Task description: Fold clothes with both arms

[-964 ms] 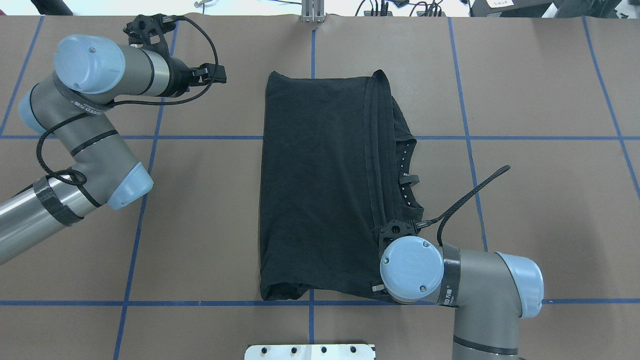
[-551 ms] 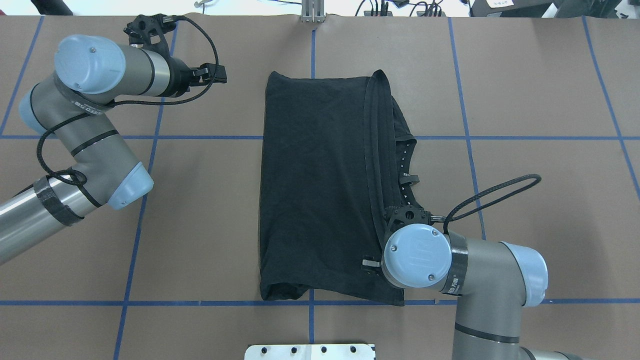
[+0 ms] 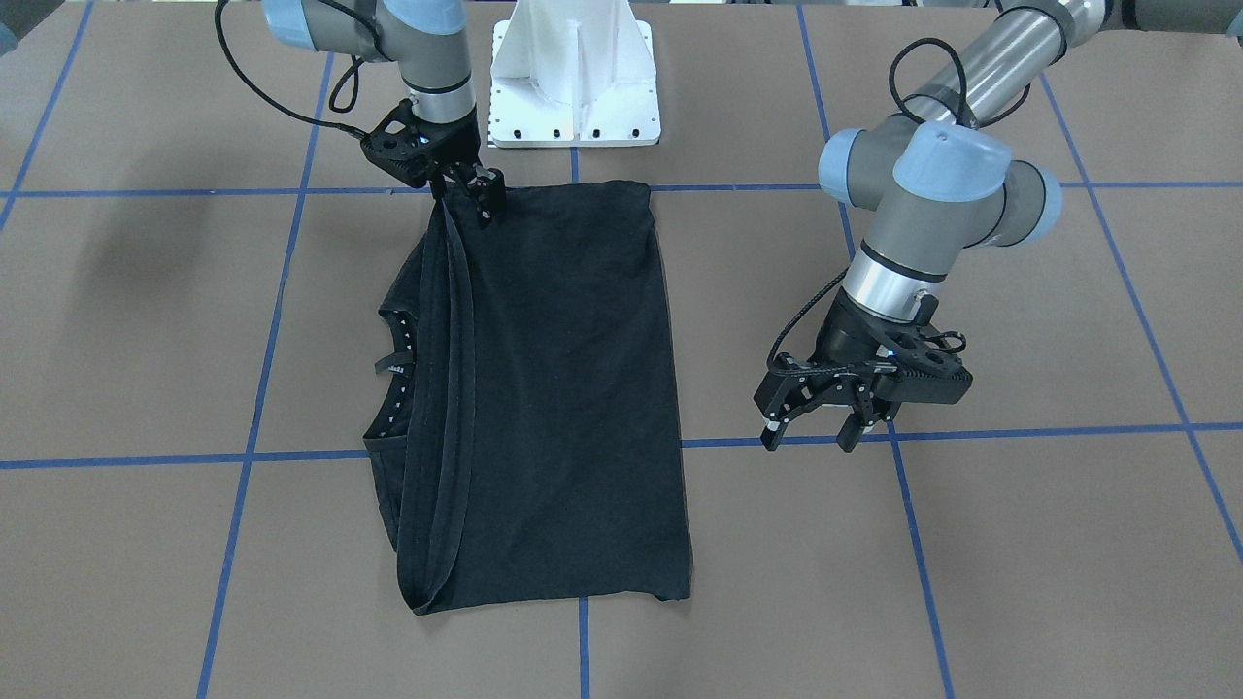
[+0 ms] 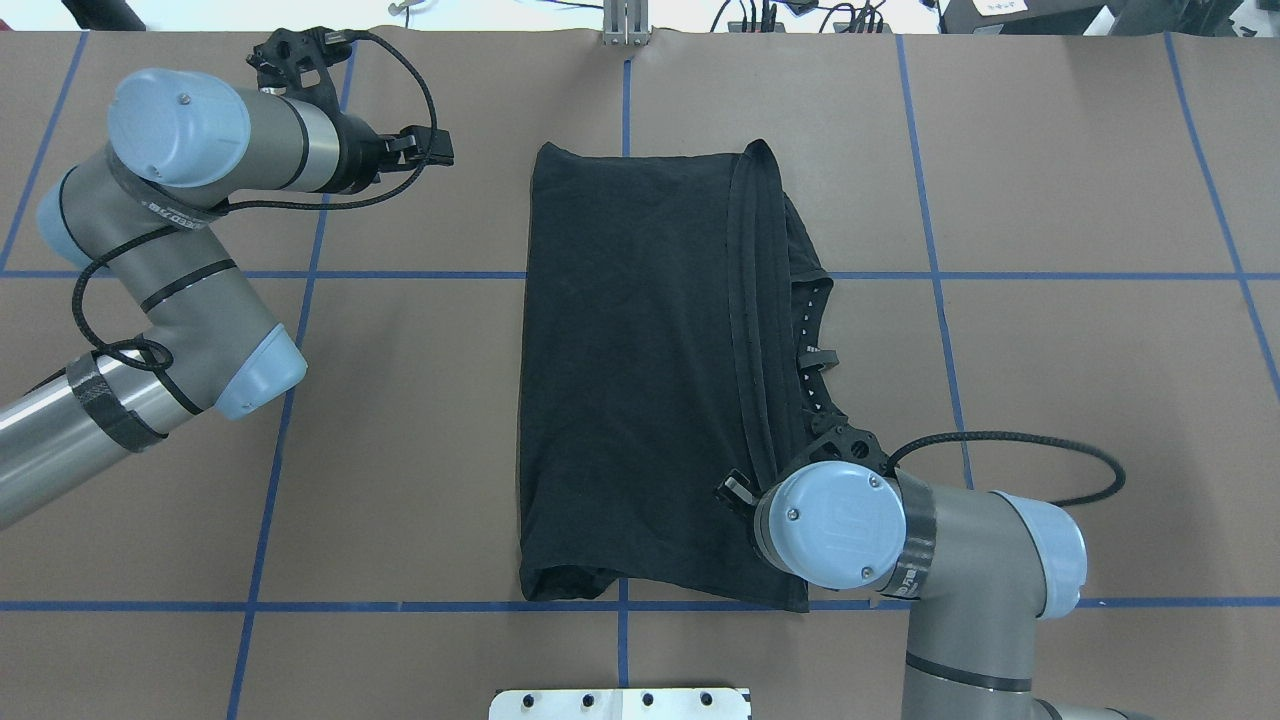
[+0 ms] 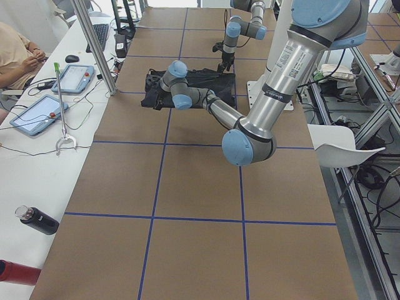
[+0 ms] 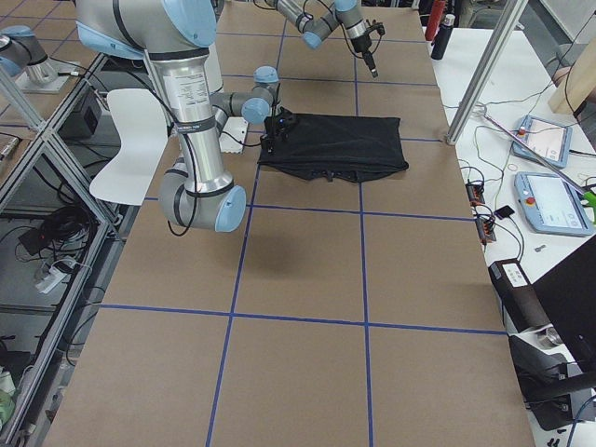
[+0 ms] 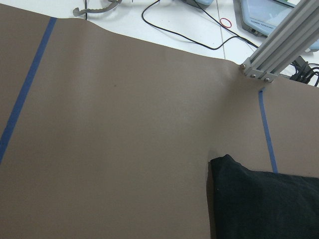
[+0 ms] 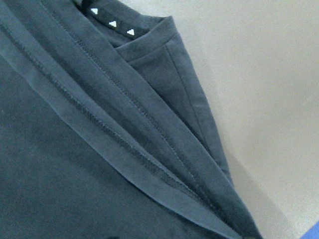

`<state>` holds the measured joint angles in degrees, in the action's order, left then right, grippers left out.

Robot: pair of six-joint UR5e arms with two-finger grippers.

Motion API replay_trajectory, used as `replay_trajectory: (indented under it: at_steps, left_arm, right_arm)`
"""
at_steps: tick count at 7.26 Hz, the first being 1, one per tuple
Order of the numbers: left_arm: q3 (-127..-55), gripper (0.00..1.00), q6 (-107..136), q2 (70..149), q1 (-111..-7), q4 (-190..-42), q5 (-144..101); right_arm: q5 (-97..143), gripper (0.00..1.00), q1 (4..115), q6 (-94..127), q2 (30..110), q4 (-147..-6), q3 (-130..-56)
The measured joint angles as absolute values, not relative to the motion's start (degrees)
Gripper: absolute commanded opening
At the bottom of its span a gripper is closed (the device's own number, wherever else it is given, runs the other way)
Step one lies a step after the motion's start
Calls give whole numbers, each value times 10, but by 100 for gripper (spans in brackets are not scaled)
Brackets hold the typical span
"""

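Observation:
The T-shirt should next be picked up by my right gripper at its corner at the end of the hem, to fold the long rectangle [image 3: 559, 408] in half.
The black T-shirt [image 4: 640, 380] lies folded into a long rectangle in the middle of the table, its stacked hems and collar with small white marks [image 8: 112, 22] along the right side. Its print is hidden. My right gripper [image 3: 468, 197] hovers open and empty over the shirt's near right corner; in the overhead view only one fingertip [image 4: 737, 490] shows beside the wrist. My left gripper [image 3: 808, 442] is open and empty, held well off the shirt's far left corner [image 7: 264, 199]. The shirt also shows in the front view [image 3: 544, 388].
The white base mount [image 3: 573, 87] stands at the table's near edge. Blue tape lines [image 4: 400, 275] grid the brown table. An aluminium post [image 4: 625, 25] stands at the far edge. Tablets [image 5: 72, 78] and a bottle [image 5: 37, 220] lie on the side bench.
My right wrist has moved away from the front edge along the shirt's right hem and turned; its cable loop swung out to the right. The left arm and the shirt have not moved.

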<state>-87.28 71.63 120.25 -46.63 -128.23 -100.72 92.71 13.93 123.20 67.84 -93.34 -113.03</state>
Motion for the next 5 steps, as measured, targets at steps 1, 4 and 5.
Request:
replay_trajectory:
  at_steps: [1,4,5]
  left_arm:
    - [-873,99,716,1202,-467,-1282,-1007]
    - [-875,99,716,1202,-467,-1282,-1007]
    - [-875,99,716,1202,-467,-1282,-1007]
  right_arm:
    - [920,93,132,1264,679,-933,-1126]
    - [907,92,113,1286,683,-933,-1120]
    - [905,92,108,1286,684,-933,-1116]
